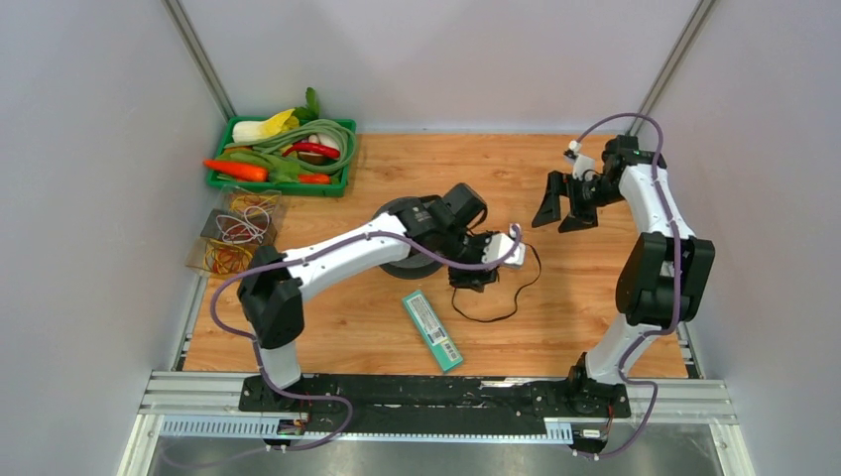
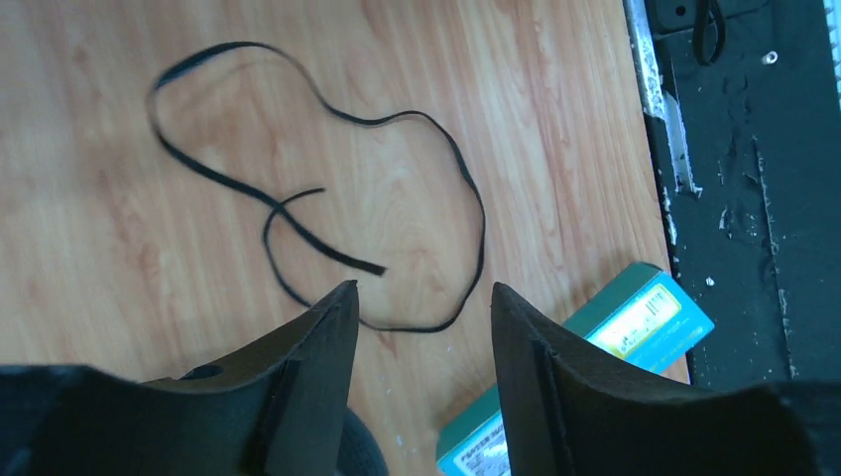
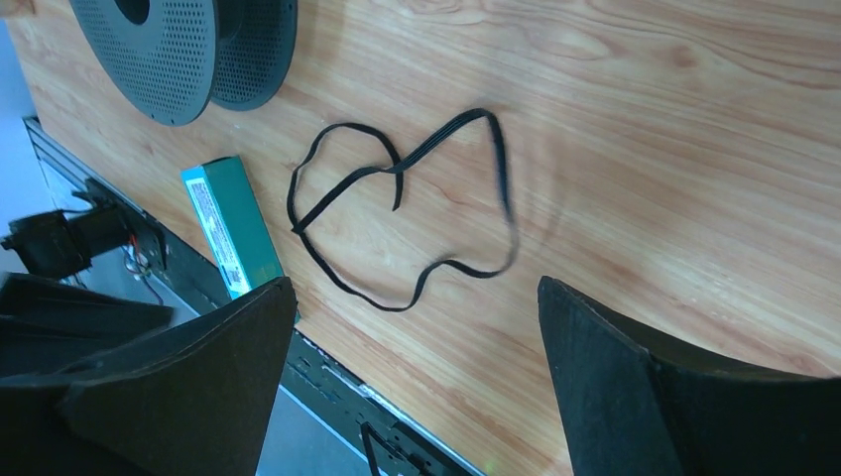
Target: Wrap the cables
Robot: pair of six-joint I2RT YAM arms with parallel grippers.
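Note:
Next, my right gripper grabs the black cable near one loose end [image 3: 398, 200], leaving the adjoining part of the cable free for my left gripper to take hold of.
A thin black cable [image 1: 493, 319] lies in loose loops on the wooden table at centre. It also shows in the left wrist view [image 2: 483, 233] and the right wrist view [image 3: 394, 309]. The dark grey round spool [image 1: 409, 268] lies partly under my left arm and shows in the right wrist view [image 3: 164, 50]. My left gripper [image 1: 474, 280] hovers over the cable's near-left part, open and empty [image 2: 423, 288]; the cable's lower loop lies just beyond its fingertips. My right gripper [image 1: 560, 224] is raised to the right of the cable, wide open and empty [image 3: 417, 283].
A teal box [image 1: 432, 330] lies in front of the cable, close to the left gripper [image 2: 595, 337]. A green tray [image 1: 223, 181] of vegetables sits at the back left. Clear bags of rubber bands and wires [image 1: 238, 233] lie by the left edge. A black rail [image 1: 436, 392] runs along the front.

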